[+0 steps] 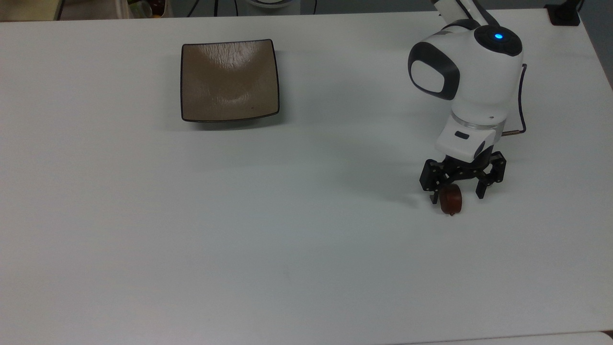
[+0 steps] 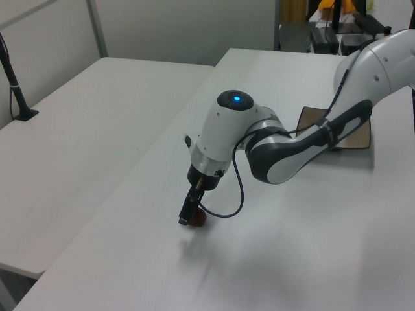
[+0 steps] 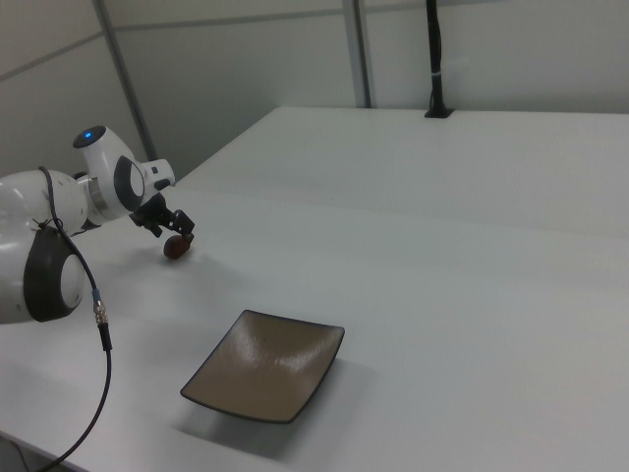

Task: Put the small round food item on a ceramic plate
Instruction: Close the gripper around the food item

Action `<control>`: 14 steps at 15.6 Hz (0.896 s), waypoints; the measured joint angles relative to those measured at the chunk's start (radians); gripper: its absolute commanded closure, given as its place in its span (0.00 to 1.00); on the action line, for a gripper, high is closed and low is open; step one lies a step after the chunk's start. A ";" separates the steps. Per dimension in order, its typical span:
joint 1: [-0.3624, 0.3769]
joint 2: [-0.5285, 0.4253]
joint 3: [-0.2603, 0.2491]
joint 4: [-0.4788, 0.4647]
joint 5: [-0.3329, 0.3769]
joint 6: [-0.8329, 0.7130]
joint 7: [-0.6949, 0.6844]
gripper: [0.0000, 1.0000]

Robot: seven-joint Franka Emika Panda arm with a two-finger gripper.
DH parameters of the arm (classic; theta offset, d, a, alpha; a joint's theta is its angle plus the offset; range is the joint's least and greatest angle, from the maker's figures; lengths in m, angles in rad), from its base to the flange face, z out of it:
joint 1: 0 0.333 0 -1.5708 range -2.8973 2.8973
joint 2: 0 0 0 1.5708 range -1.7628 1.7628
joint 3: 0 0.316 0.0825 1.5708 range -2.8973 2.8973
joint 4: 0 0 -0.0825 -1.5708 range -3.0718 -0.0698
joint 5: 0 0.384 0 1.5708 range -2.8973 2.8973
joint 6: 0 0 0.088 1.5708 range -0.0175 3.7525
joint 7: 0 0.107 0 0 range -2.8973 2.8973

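Observation:
I'll next grab the small round food item's rounded sides to put it on the square ceramic plate [image 2: 355, 133].
The small round food item [image 1: 451, 201] is a glossy reddish-brown lump lying on the white table at the top view's right; it also appears in the left view [image 2: 198, 218] and the right view [image 3: 176, 249]. My gripper [image 1: 456, 195] is open and lowered around it, one black finger on each side, the top view's left finger closest to it. In the left view the gripper [image 2: 190, 218] reaches down to the food item. The square tan ceramic plate [image 1: 229, 80] with a dark rim sits empty far off at the top view's upper left; in the left view the plate [image 2: 355, 133] is partly behind my arm.
A black cable [image 1: 522, 96] loops off my wrist. A black post base [image 1: 565, 14] stands at the table's far right corner in the top view. A second white table [image 2: 78, 136] adjoins on the left view's left, with a seam between the tables.

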State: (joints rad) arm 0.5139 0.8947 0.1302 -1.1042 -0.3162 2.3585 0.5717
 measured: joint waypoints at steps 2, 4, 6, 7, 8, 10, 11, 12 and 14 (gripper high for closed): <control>0.000 0.001 0.000 0.000 0.000 0.000 0.000 0.01; 0.001 0.002 0.000 0.000 -0.001 0.000 0.000 0.09; 0.001 0.003 0.000 0.000 -0.006 0.000 0.000 0.17; 0.002 0.004 0.000 0.000 -0.016 0.000 0.000 0.19; 0.002 0.005 0.000 0.000 -0.028 0.000 0.000 0.24; 0.002 0.007 0.000 0.000 -0.042 0.000 0.000 0.35; 0.002 0.008 0.000 0.000 -0.044 0.000 0.000 0.39; 0.002 0.009 0.001 0.000 -0.045 0.000 0.000 0.44; 0.002 0.011 0.001 -0.001 -0.045 0.000 0.000 0.55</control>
State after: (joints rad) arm 0.5162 0.9052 0.1312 -1.1048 -0.3609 2.3585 0.5717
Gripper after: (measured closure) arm 0.339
